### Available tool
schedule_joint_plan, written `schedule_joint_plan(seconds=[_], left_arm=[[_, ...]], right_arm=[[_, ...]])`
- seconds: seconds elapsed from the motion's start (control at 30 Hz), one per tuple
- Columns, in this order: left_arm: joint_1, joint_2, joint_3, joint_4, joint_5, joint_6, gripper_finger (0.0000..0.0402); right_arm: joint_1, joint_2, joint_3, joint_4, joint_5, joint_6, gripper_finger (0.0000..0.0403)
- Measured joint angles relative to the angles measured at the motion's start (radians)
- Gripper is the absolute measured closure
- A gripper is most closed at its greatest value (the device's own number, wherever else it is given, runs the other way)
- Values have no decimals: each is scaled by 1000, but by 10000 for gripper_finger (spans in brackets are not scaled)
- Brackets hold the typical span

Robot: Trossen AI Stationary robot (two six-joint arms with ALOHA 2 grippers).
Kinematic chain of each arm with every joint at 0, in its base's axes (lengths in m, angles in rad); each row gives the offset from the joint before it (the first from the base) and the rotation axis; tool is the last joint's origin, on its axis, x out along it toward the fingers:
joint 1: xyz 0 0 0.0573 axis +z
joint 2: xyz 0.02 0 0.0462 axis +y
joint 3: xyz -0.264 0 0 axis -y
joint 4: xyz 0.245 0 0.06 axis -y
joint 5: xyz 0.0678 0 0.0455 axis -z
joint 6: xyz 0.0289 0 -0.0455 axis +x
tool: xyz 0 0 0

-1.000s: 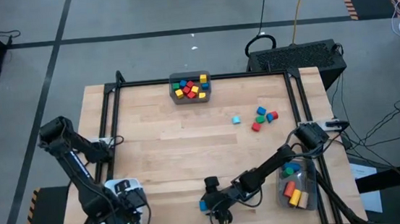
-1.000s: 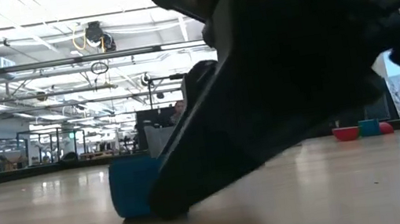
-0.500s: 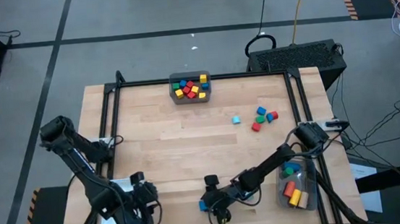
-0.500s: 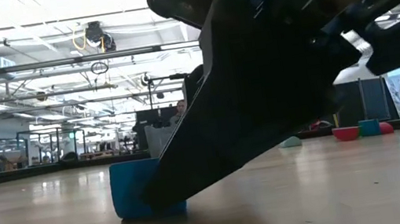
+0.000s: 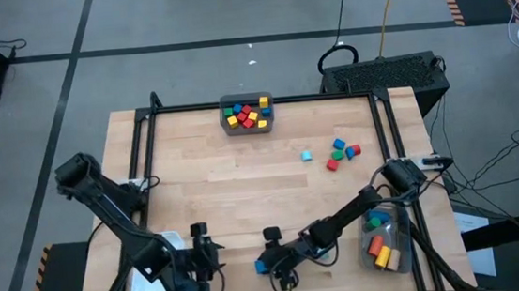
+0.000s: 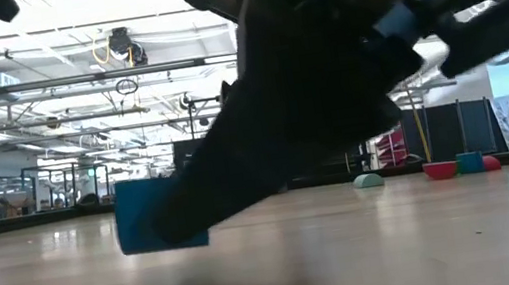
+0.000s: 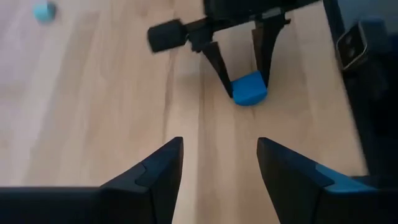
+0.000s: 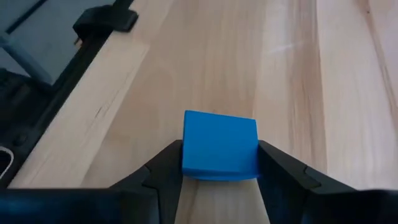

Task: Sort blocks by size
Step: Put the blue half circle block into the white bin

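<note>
The left gripper's fingers stop well short of the blue block (image 5: 262,267) and would miss it if they closed now, so the left gripper should first move about 4 cm across, toward the block in the right gripper, and about 2 cm down, and then close on it.
My right gripper (image 5: 264,267) is near the table's near edge, shut on a blue block (image 8: 219,144). The block also shows in the low view (image 6: 149,214) and the left wrist view (image 7: 249,89). My left gripper (image 5: 220,258) is open and empty a short way to the left of it, its fingers (image 7: 219,149) pointing at the block. Other blocks lie loose at the right (image 5: 340,152), with a cyan one (image 5: 306,156) beside them. More blocks fill the grey bin (image 5: 246,113) and the clear bin (image 5: 384,238). My right gripper pinches the blue block by two opposite sides (image 8: 186,149) between its two fingers (image 8: 163,163). The fingers slant down from the table's right. In the low view the block hangs just clear of the table, a little tilted.
The grey bin stands at the far edge in the middle. The clear bin stands at the near right beside the right arm. A white bin (image 5: 144,280) sits at the near left under the left arm. Bare wood lies in the table's middle (image 5: 244,184).
My left gripper has gone from over the white bin toward the table's right, along the near edge, up close to the right gripper. My right gripper has raised the blue block a little off the table and carried it slightly left.
</note>
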State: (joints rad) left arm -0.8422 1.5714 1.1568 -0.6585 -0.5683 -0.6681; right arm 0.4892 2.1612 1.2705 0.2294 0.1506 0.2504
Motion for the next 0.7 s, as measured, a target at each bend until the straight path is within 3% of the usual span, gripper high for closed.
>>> schedule_joint_plan(seconds=[0.23,0.7], left_arm=[[-12,93,0,53,-47,272,194],[-24,167,-1,134,-119,393,194]], right_arm=[[-34,0,-1,88,-81,21,242],[-123,-1,-1,309,-238,94,240]])
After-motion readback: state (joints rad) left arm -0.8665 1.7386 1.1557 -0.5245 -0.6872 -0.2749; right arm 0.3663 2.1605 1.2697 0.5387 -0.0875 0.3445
